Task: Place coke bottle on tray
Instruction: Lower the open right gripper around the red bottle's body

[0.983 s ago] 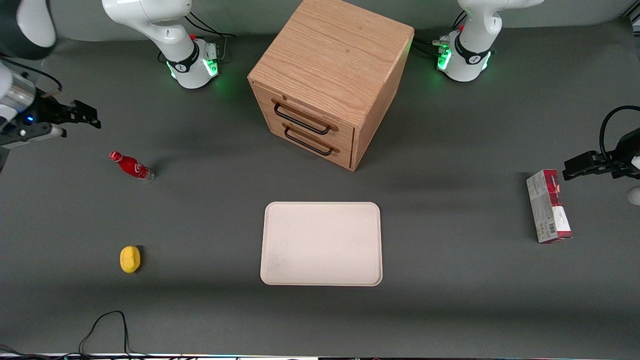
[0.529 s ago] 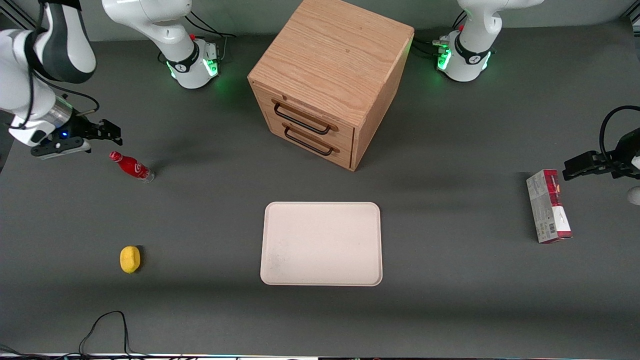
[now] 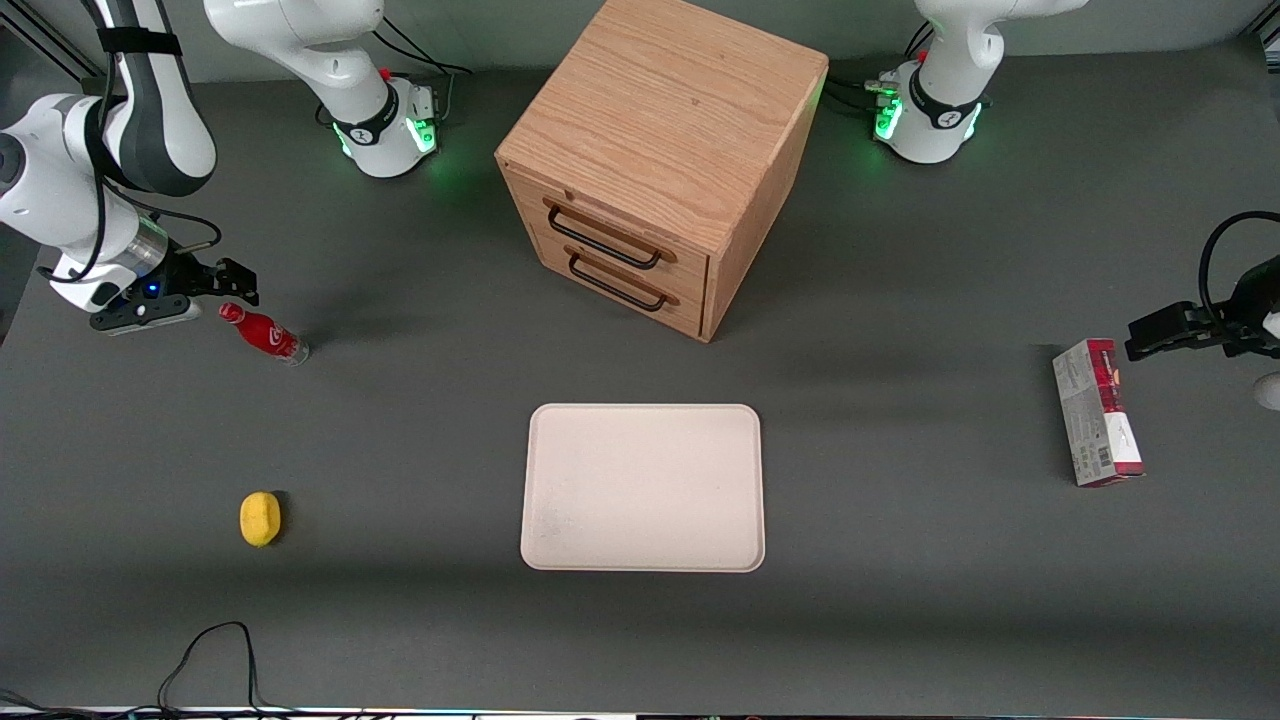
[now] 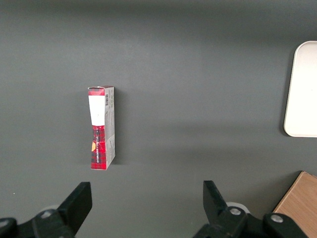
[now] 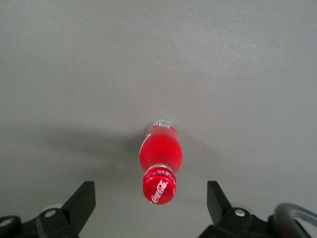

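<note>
The coke bottle should go on the tray (image 3: 642, 487), so my right gripper should next grab the bottle by its red cap (image 3: 232, 312).
The coke bottle (image 3: 263, 334) has a red cap, a red label and a clear base. It stands on the grey table toward the working arm's end. My right gripper (image 3: 238, 284) is open and empty. It hovers just above the bottle's cap, a little farther from the front camera than the bottle. In the right wrist view the bottle (image 5: 160, 153) is seen from above with its cap between the two spread fingers of the gripper (image 5: 150, 192), touching neither. The cream-beige tray (image 3: 642, 487) lies flat mid-table with nothing on it, well away from the bottle.
A wooden two-drawer cabinet (image 3: 660, 160) stands above the tray in the front view. A lemon (image 3: 260, 519) lies nearer the front camera than the bottle. A red-and-white carton (image 3: 1097, 412) lies toward the parked arm's end, also in the left wrist view (image 4: 101, 127).
My right arm has come down toward the bottle; the open gripper now sits by its cap. The bottle, tray and other things have not moved.
</note>
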{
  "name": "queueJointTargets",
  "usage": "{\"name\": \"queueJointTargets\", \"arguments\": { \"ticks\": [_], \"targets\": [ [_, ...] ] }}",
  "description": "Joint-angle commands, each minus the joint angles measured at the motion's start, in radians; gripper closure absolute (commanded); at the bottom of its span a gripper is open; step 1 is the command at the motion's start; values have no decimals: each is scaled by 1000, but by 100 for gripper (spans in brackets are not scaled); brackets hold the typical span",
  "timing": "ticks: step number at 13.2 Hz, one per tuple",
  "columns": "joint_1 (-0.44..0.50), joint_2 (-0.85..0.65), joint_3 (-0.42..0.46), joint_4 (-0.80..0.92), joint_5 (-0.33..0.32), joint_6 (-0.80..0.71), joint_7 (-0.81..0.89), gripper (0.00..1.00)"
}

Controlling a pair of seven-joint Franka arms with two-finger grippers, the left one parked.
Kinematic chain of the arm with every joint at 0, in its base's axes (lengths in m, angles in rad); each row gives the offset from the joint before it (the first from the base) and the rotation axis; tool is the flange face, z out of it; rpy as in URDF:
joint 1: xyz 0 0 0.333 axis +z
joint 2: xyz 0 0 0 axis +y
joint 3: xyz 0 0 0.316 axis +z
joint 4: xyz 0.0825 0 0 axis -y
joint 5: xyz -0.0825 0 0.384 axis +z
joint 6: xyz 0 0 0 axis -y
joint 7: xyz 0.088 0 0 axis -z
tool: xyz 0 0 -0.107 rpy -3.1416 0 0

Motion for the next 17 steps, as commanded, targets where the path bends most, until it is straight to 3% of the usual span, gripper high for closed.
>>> {"name": "queueJointTargets", "arguments": {
  "ticks": [1, 8, 9, 10, 11, 12, 17],
  "targets": [
    [9, 0, -27, -32, -28, 47, -16, 0],
    [9, 12, -44, -32, -28, 50, -34, 1],
    [9, 12, -42, -32, -28, 58, -34, 6],
    [9, 13, -42, -32, -28, 61, -34, 28],
    [11, 18, -42, -32, -28, 63, -34, 70],
    [11, 19, -42, -32, -28, 64, -33, 97],
    [11, 21, -42, -32, -28, 64, -33, 100]
  ]
}}
